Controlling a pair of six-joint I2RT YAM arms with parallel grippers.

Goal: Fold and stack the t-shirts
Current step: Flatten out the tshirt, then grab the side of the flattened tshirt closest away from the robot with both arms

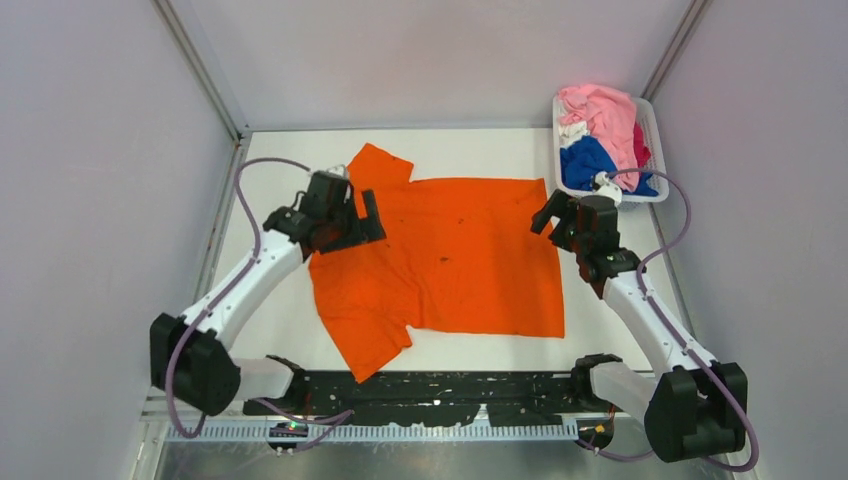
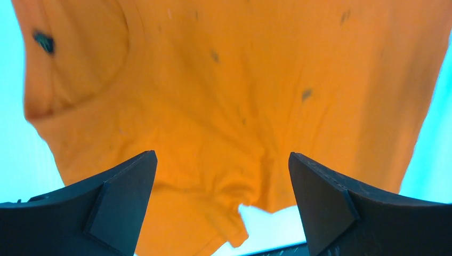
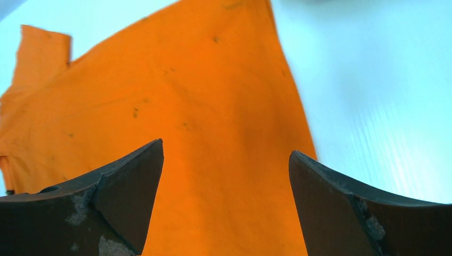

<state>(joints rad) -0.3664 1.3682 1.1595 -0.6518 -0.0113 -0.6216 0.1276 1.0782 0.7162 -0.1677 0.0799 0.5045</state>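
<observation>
I will next use my left gripper to pick up the orange t-shirt's near sleeve (image 1: 378, 360) (image 2: 207, 247) by the sleeve's end. Then the t-shirt's near side can be folded across its body.
A bright orange t-shirt (image 1: 450, 260) lies spread flat on the white table, sleeves at the far left and near left, hem to the right. My left gripper (image 1: 352, 218) is open and empty above the shirt's collar end; its wrist view shows the neckline and wrinkled cloth (image 2: 229, 106) below the jaws. My right gripper (image 1: 548, 217) is open and empty above the shirt's far right corner; its wrist view shows flat orange cloth (image 3: 213, 122) below the jaws. Pink (image 1: 600, 110), white (image 1: 572, 130), royal blue (image 1: 590, 160) and magenta (image 1: 641, 145) t-shirts are piled in the basket.
A white mesh plastic basket (image 1: 655, 125) stands at the far right corner of the table. Grey walls enclose the table on the left, back and right. A black rail (image 1: 430, 390) with chipped paint runs along the near edge between the arm bases.
</observation>
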